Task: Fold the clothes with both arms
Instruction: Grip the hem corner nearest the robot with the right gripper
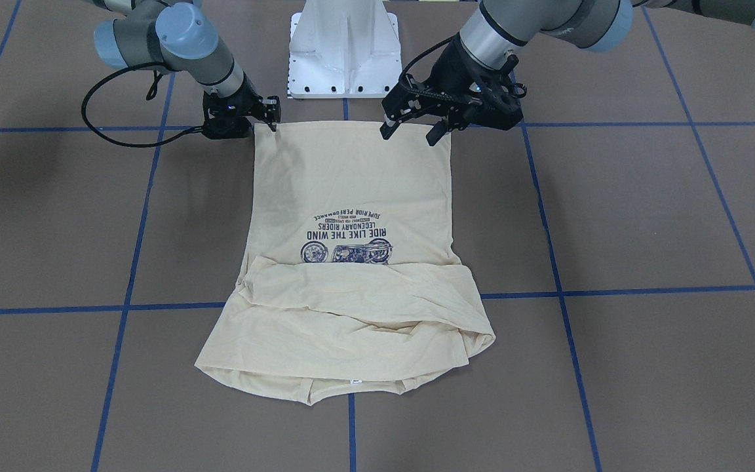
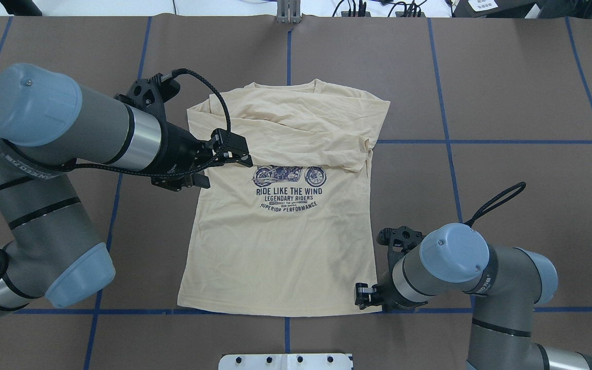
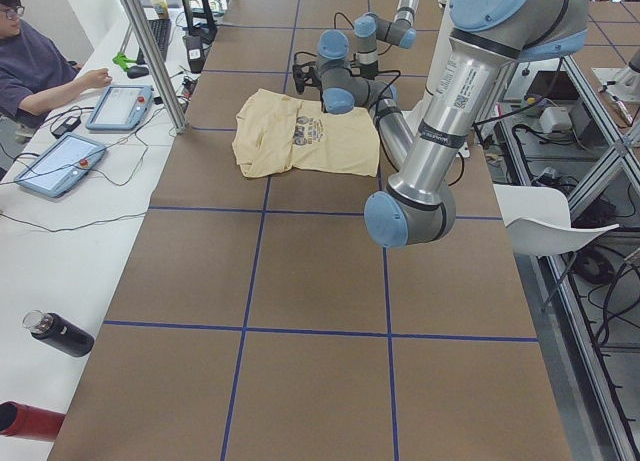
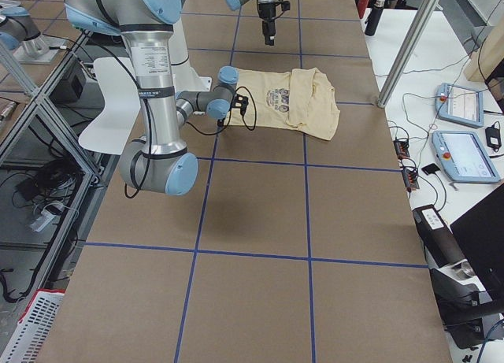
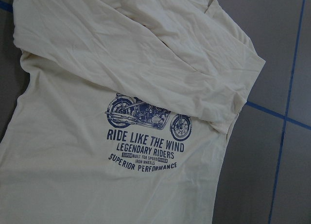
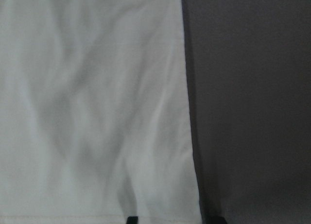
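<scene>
The robot needs to grab the shirt (image 1: 351,177) by its hem corner (image 1: 261,133) with its right gripper next. It will then fold the shirt's lower half over the folded sleeves.
The cream-yellow shirt (image 1: 351,177) lies flat on the brown table, print side up, hem toward the robot base. Its sleeves are folded across the chest above the navy motorcycle print (image 2: 288,177). My left gripper (image 1: 409,134) is open and empty, raised above the shirt's left side (image 2: 239,154). The left wrist view shows the shirt and part of the taped table from above. My right gripper (image 1: 271,121) is low at the hem's right corner (image 2: 362,297). In the right wrist view its fingertips (image 6: 131,219) stand apart, either side of the shirt's side edge (image 6: 87,112).
The white pedestal base (image 1: 345,52) stands just behind the hem. Blue tape lines (image 2: 445,141) grid the table. In the left side view an operator (image 3: 40,66), tablets (image 3: 120,106) and a dark bottle (image 3: 60,334) sit along a white side desk.
</scene>
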Controlling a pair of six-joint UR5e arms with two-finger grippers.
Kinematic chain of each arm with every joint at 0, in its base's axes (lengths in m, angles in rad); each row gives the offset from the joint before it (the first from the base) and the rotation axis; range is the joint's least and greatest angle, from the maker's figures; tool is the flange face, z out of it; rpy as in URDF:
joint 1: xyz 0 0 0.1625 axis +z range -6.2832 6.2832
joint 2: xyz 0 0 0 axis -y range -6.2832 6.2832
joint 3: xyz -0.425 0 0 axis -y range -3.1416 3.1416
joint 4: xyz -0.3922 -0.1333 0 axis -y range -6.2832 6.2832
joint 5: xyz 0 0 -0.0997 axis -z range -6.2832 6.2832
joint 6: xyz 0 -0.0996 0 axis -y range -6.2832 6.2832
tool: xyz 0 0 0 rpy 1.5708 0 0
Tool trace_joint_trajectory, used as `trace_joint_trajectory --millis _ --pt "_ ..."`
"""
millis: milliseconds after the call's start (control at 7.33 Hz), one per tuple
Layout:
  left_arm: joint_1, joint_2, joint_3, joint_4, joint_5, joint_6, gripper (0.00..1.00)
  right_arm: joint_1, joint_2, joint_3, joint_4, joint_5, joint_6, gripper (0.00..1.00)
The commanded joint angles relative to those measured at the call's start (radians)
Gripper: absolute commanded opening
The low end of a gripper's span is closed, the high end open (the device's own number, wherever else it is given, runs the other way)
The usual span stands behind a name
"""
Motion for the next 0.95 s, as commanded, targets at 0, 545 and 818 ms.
trace_joint_trajectory --millis 0,545,818 --pt "-0.001 0.0 -0.002 0.0 0.0 0.0 0.99 0.002 0.0 0.0 -0.003 0.004 0.0 0.4" --pt "-0.001 0.002 -0.001 0.0 0.0 0.0 0.99 0.023 -0.002 0.008 -0.009 0.038 0.0 0.19" --pt "-0.001 0.005 -0.002 0.0 0.0 0.0 0.99 0.037 -0.002 0.014 -0.008 0.052 0.0 0.0"
